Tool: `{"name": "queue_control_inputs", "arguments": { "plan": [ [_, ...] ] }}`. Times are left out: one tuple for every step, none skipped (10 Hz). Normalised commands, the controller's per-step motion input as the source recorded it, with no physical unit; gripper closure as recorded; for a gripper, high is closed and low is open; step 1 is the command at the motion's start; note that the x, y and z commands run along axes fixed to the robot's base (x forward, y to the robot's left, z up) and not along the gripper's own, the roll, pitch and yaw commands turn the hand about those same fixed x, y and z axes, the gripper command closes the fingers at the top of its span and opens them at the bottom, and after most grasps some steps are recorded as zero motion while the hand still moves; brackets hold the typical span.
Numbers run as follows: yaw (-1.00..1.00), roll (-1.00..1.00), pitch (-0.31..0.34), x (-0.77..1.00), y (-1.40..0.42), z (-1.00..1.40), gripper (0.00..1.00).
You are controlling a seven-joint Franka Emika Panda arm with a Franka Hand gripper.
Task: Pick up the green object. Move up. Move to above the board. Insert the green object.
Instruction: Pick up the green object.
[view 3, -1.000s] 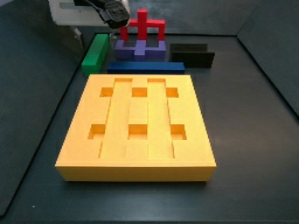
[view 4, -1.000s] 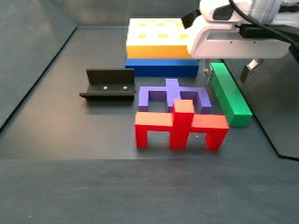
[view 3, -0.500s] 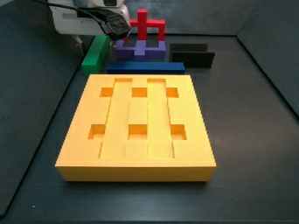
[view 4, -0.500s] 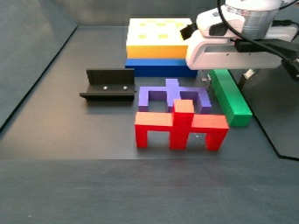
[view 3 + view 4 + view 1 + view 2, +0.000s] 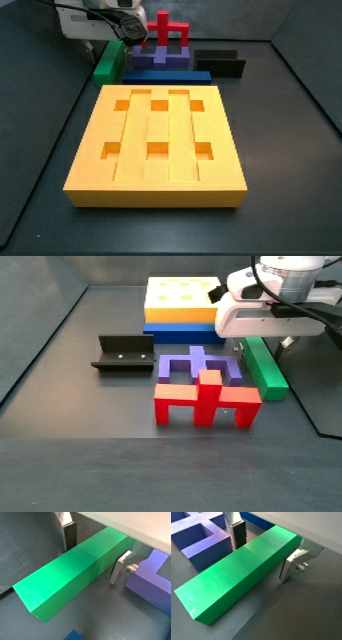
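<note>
My gripper grabs the long green bar [image 5: 114,50] [image 5: 105,543] around the middle of its length next, to insert the bar into the yellow-orange board.
The green object [image 5: 73,572] is a long green bar lying flat on the dark floor, seen in both wrist views [image 5: 238,574]. My gripper [image 5: 95,549] is down over the middle of it, open, with one finger on each side [image 5: 264,549] and a small gap on both. In both side views the green object [image 5: 108,62] lies beside the purple piece [image 5: 267,368], under the gripper [image 5: 263,346]. The board [image 5: 158,140] is a big yellow-orange block with grooves and square holes, lying apart from the gripper [image 5: 112,38].
A flat blue bar [image 5: 167,76] lies against the board's [image 5: 181,298] end. A purple frame piece [image 5: 201,364] sits right beside the green bar, close to one finger. A red piece [image 5: 207,401] stands by it. The black fixture [image 5: 123,353] stands further off.
The gripper has come down from above the green bar until its fingers straddle it. In the last half second it has barely moved. The bar has not shifted.
</note>
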Motion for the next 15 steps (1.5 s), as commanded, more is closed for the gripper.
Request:
{"name": "queue_control_inputs", "arguments": {
  "plan": [
    [0.0,0.0,0.0,0.0,0.0,0.0,0.0],
    [0.0,0.0,0.0,0.0,0.0,0.0,1.0],
    [0.0,0.0,0.0,0.0,0.0,0.0,1.0],
    [0.0,0.0,0.0,0.0,0.0,0.0,1.0],
    [0.0,0.0,0.0,0.0,0.0,0.0,1.0],
    [0.0,0.0,0.0,0.0,0.0,0.0,1.0],
    [0.0,0.0,0.0,0.0,0.0,0.0,1.0],
    [0.0,0.0,0.0,0.0,0.0,0.0,1.0],
    [0.0,0.0,0.0,0.0,0.0,0.0,1.0],
    [0.0,0.0,0.0,0.0,0.0,0.0,1.0],
    [0.0,0.0,0.0,0.0,0.0,0.0,1.0],
    [0.0,0.0,0.0,0.0,0.0,0.0,1.0],
    [0.0,0.0,0.0,0.0,0.0,0.0,1.0],
    [0.0,0.0,0.0,0.0,0.0,0.0,1.0],
    [0.0,0.0,0.0,0.0,0.0,0.0,1.0]
  ]
}}
